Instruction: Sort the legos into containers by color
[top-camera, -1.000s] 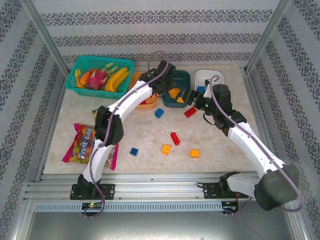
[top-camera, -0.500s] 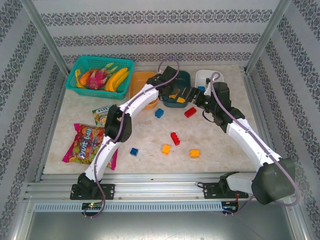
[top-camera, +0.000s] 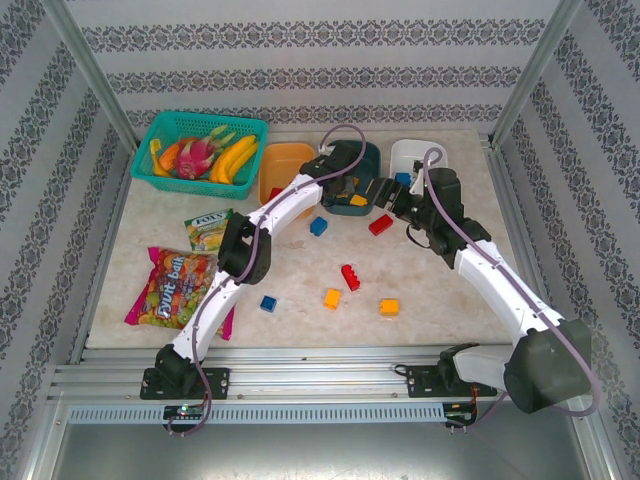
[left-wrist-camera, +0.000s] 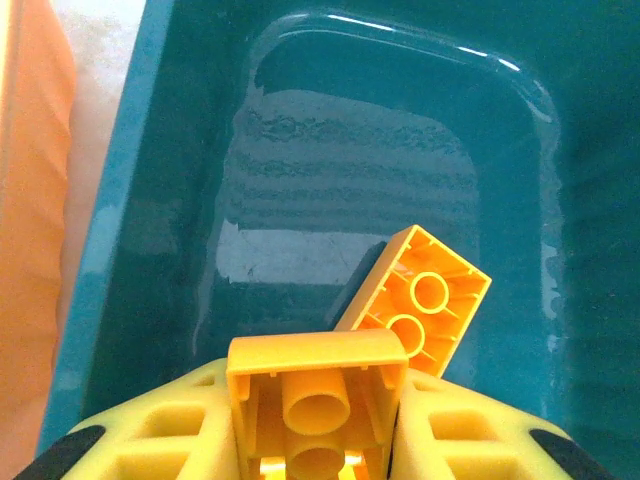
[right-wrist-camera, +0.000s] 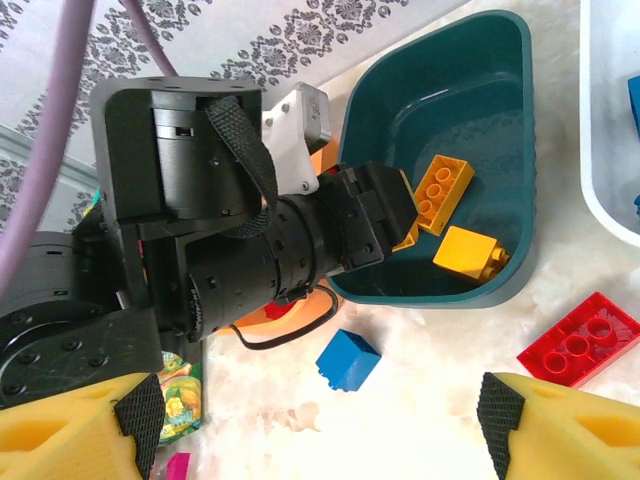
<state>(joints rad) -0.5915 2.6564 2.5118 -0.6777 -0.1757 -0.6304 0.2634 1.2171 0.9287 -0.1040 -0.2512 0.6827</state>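
The orange-yellow brick hangs low inside the teal bowl's sides beside the tilted brick and would come to rest inside, so my left gripper should release the orange-yellow brick.
My left gripper (left-wrist-camera: 315, 405) is shut on an orange-yellow brick (left-wrist-camera: 312, 372) and hangs low inside the dark teal bowl (left-wrist-camera: 340, 150). Another orange-yellow brick (left-wrist-camera: 420, 295) lies tilted on the bowl's floor just beyond it. In the right wrist view the teal bowl (right-wrist-camera: 470, 80) holds two orange-yellow bricks (right-wrist-camera: 443, 190), with the left gripper (right-wrist-camera: 385, 210) reaching in. My right gripper (right-wrist-camera: 320, 430) is open above the table, over a blue brick (right-wrist-camera: 348, 360), with a red brick (right-wrist-camera: 580, 340) to its right. Further bricks lie loose: red (top-camera: 350, 276), orange (top-camera: 332, 298), orange (top-camera: 389, 307), blue (top-camera: 268, 303).
The orange bowl (top-camera: 285, 165) stands left of the teal one and the white bowl (top-camera: 415, 158) right of it, with a blue piece inside. A teal basket of fruit (top-camera: 200, 148) sits back left. Candy bags (top-camera: 172, 285) lie at the left.
My left arm has swung right and reached further into the teal bowl with the orange-yellow brick. The right arm has barely moved.
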